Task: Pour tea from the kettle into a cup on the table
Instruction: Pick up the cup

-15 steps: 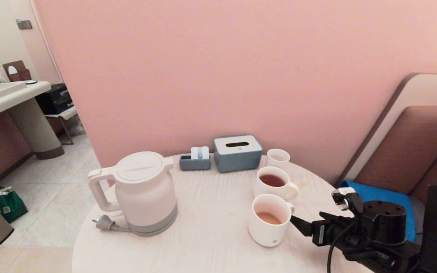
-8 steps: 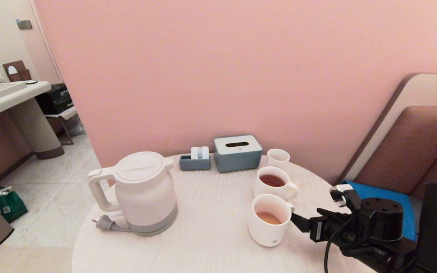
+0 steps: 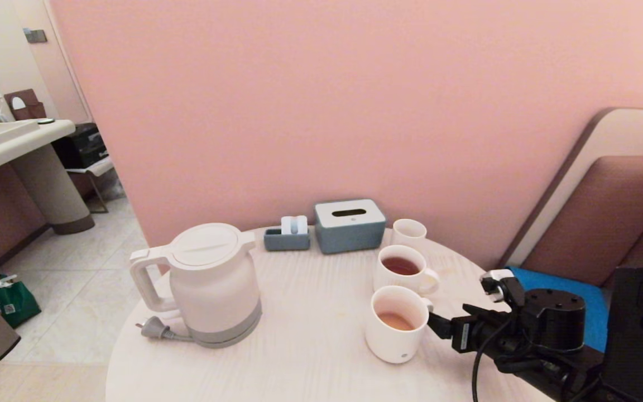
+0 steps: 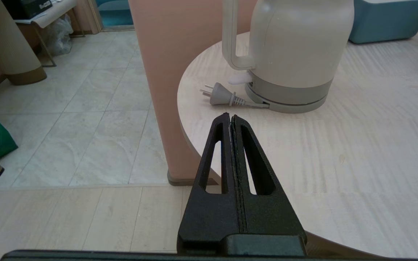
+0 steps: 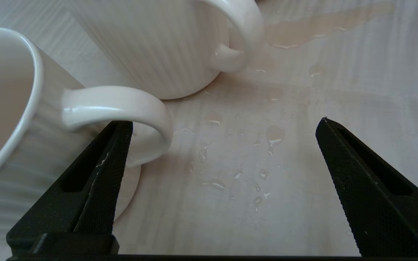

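Observation:
I need to grab the cup by its handle (image 3: pixel 428 304) with my right gripper next, so that the ribbed white cup's opening (image 3: pixel 399 309) stays free for tea.
The white kettle (image 3: pixel 210 282) stands upright on the left of the round pale table (image 3: pixel 310 357), handle to the left; the left wrist view shows the kettle (image 4: pixel 296 50) too. The ribbed white cup (image 3: pixel 395 324) holds a little pale orange-brown tea (image 3: pixel 396 320). My right gripper (image 3: pixel 437 325) is open at the cup's right side. In the right wrist view one finger lies against the cup's handle (image 5: pixel 122 105), and the gripper (image 5: pixel 223 122) has part of the handle between its fingers, over wet tabletop. My left gripper (image 4: pixel 230 116) is shut and empty over the table's near-left edge, short of the kettle.
A like mug of dark tea (image 3: pixel 402 268) stands just behind the cup, a small white cup (image 3: pixel 409 230) behind that. A grey tissue box (image 3: pixel 349 225) and small grey tray (image 3: pixel 288 237) sit by the wall. The grey plug (image 3: pixel 154 328) lies left of the kettle. Spilled drops (image 5: pixel 259 159) dot the table.
My right wrist has shifted a little to the left, toward the cup, with its jaws still open. The kettle, the cups and the left gripper have not moved.

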Controlling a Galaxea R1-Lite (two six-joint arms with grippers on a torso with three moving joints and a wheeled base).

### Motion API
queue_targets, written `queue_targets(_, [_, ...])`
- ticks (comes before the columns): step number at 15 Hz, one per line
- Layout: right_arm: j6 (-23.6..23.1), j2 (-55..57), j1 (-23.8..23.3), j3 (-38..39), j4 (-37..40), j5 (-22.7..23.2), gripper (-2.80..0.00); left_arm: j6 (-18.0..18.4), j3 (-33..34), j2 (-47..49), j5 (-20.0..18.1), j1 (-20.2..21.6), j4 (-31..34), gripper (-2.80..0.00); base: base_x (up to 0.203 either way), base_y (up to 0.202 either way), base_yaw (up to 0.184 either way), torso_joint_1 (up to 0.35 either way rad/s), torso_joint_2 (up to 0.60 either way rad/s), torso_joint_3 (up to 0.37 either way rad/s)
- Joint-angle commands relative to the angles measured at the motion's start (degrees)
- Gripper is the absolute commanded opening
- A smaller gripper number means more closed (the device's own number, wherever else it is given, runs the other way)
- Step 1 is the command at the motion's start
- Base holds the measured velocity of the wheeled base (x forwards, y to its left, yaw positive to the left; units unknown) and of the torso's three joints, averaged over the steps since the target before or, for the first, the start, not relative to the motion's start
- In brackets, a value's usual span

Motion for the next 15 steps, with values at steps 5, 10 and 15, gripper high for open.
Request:
queue_targets(5, [0.05, 0.35, 0.26, -0.65, -2.44, 0.08, 0.00, -0.01, 0.00, 0.07, 0.01, -0.02, -0.01, -2.80, 0.000, 0.000, 0.000, 0.000, 0.00, 0.000])
queue_targets(10, [0.14, 0.79, 1.27, -1.35, -2.44, 0.08, 0.00, -0.01, 0.00, 0.07, -0.05, -0.02, -0.01, -2.80, 0.000, 0.000, 0.000, 0.000, 0.00, 0.000])
queue_targets(15, [0.14, 1.05, 1.49, -1.88, -2.44, 0.08, 0.00, -0.01, 0.00, 0.07, 0.01, -0.02, -0.01, -2.80, 0.000, 0.000, 0.000, 0.000, 0.00, 0.000])
